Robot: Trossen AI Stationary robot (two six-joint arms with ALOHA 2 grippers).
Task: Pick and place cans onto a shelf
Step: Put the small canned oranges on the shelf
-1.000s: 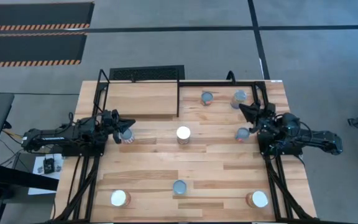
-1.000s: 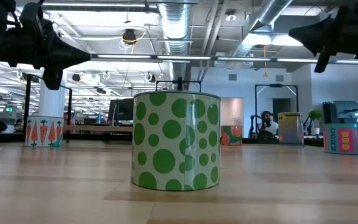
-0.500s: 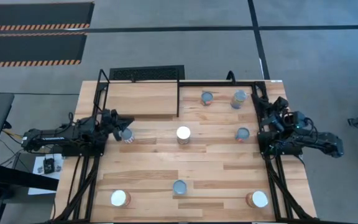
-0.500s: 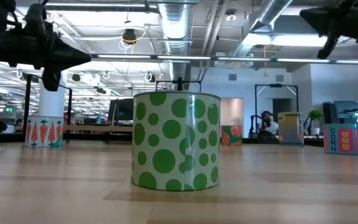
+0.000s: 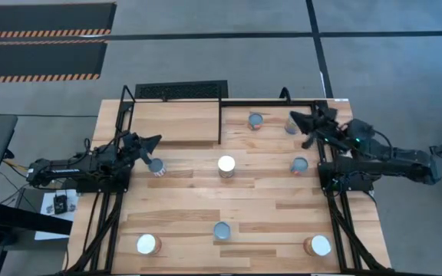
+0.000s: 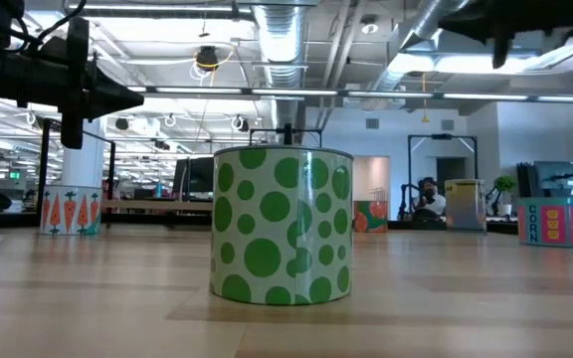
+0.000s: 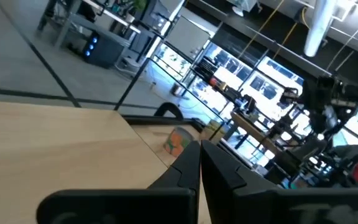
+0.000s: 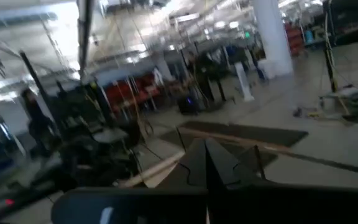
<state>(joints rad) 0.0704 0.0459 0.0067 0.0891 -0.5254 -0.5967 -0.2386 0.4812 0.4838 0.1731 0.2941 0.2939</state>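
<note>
I should next grab the orange-labelled can with my right gripper by its rim, to put it onto the shelf [image 5: 175, 123].
Several cans stand upright on the plank table: one [image 5: 156, 166] near the left side, a white-topped one [image 5: 226, 164] at the middle, others [image 5: 300, 165] [image 5: 256, 120] to the right, and three along the near edge. The shelf [image 5: 175, 123], a light board in a black rod frame, stands at the far left. My left gripper [image 5: 156, 140] is shut and empty, raised just beyond the left can. My right gripper [image 5: 294, 117] is shut and empty, raised over a far-right can [image 5: 290, 127], partly hiding it. The low view shows a green-dotted can [image 6: 282, 224] close up.
Black rod frames run along the table's left, right and far sides [image 5: 267, 100]. A black grille [image 5: 179, 90] lies behind the shelf. Bare wood lies between the middle can and the near row. Beyond my left fingers [image 7: 201, 155] an orange-labelled can [image 7: 178, 140] shows.
My left gripper has drawn back toward the far edge, off the left can, which stays put. My right gripper has risen and gone from the can at mid right toward the far edge, over the far-right can.
</note>
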